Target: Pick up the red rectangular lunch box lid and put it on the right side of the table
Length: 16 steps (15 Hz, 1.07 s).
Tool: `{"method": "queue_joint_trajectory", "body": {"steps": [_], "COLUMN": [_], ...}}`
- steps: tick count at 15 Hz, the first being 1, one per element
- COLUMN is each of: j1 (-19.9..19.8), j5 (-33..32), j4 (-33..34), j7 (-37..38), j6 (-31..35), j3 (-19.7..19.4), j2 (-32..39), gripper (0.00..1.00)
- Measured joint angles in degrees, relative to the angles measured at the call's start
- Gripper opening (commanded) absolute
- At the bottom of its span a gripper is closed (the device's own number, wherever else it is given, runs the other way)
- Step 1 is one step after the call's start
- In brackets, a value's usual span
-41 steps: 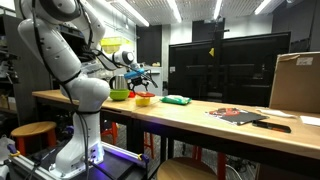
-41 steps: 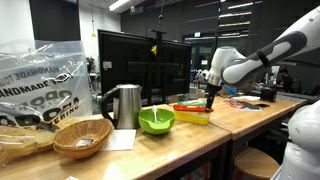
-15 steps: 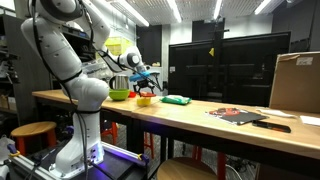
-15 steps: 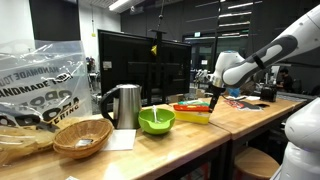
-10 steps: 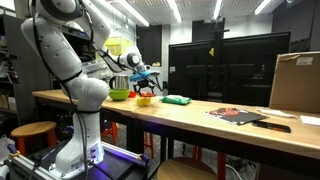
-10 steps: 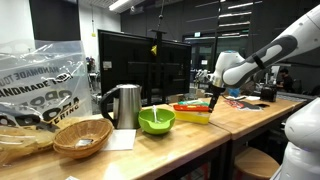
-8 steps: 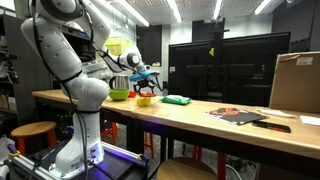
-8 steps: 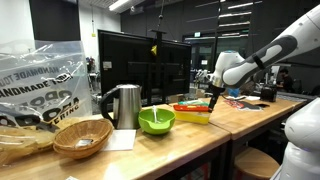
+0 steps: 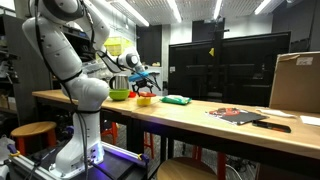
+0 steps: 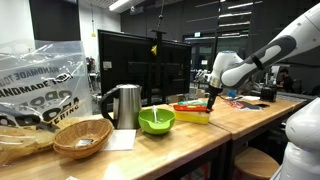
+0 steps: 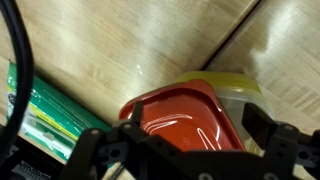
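The red lunch box lid [image 11: 180, 120] is over the yellow-rimmed box, and my gripper should pinch it by its edge, so the lid's broad side stays free to lay on the tabletop.
The red lunch box lid [image 11: 180, 120] lies on a yellow-rimmed lunch box [image 11: 235, 88] [image 9: 146, 99] on the wooden table [image 11: 130, 50]. It shows small in both exterior views [image 10: 188, 106]. My gripper [image 11: 198, 125] is open and low over the lid, one finger on each side. The left fingertip [image 11: 130, 118] is at the lid's edge. The right fingertip [image 11: 265, 125] stands a little off it, over the box. In the exterior views the gripper [image 9: 143, 88] [image 10: 210, 100] hangs just above the box.
A green flat piece [image 11: 40, 115] [image 9: 177, 100] lies next to the box. A green bowl [image 10: 156, 121] [image 9: 119, 95], a kettle [image 10: 122, 105], a basket [image 10: 82, 137] and a plastic bag [image 10: 40, 80] stand at one end. A cardboard box [image 9: 295, 82] and dark papers [image 9: 240, 115] are at the other.
The gripper has shifted very slightly over the lunch box. The lid has not moved.
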Motion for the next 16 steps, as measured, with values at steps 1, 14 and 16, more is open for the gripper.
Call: {"method": "queue_joint_trajectory", "body": {"steps": [1, 14, 16], "j1": [0.22, -0.16, -0.37], "j5": [0.0, -2.32, -2.59], "j4": [0.0, 0.02, 0.03], "j7": [0.0, 0.09, 0.09], "j6": [0.14, 2.48, 2.86], "j3": [0.16, 3.43, 3.46], "j2": [0.22, 2.34, 2.34], "gripper": [1.0, 0.68, 0.52]}}
